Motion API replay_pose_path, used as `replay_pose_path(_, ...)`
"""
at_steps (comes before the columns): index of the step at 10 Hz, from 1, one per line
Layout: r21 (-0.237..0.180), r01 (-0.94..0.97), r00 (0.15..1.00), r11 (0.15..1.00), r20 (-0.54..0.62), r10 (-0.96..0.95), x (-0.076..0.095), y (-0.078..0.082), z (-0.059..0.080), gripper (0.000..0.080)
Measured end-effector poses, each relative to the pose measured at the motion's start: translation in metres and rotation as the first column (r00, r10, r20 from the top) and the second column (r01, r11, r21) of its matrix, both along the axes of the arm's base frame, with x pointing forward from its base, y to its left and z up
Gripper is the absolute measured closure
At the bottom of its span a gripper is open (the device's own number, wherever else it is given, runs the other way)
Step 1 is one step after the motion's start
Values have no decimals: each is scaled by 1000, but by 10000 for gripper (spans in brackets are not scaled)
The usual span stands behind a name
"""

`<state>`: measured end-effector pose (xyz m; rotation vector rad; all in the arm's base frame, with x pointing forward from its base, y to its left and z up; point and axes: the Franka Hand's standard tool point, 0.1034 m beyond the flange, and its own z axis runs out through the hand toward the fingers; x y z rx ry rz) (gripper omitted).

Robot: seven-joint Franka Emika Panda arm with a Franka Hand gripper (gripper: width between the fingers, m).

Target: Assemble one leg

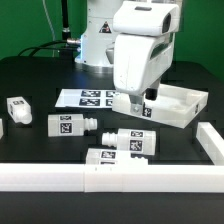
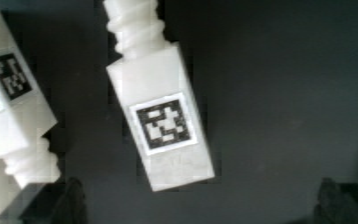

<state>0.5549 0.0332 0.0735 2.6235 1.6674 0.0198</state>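
Observation:
The leg's threaded peg should stay free to go into the white panel, so the robot's gripper needs to grab the leg by its square body (image 2: 163,125) next.
Several white legs with marker tags lie on the black table. In the exterior view one leg (image 1: 131,141) lies near the middle, another (image 1: 112,157) just in front of it, a third (image 1: 70,125) to the left, and a fourth (image 1: 17,109) at the far left. My gripper (image 1: 138,100) hangs above the table behind the middle leg, open and empty. In the wrist view a leg (image 2: 158,95) lies lengthwise between my open fingers (image 2: 51,202), its peg pointing away. A second leg (image 2: 5,95) lies beside it. My gripper (image 2: 202,205) touches neither.
The large flat white panel (image 1: 184,101) lies at the exterior view's right, close to my gripper. The marker board (image 1: 92,98) lies behind the legs. A white wall (image 1: 60,178) runs along the front edge and another piece (image 1: 211,146) up the right side.

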Motion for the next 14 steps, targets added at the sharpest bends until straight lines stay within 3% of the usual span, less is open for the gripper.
replay_pose_path(2, 0, -3, 1000, 1000, -1, 3, -1, -1, -2, 149)
replay_pose_path(7, 26, 4, 1000, 1000, 5, -4, -8, -11, -53, 149)
replay_pose_path(12, 27, 4, 1000, 1000, 5, -4, -6, -17, -58, 149)
replay_pose_path(14, 27, 4, 1000, 1000, 5, -4, -6, -17, -58, 387)
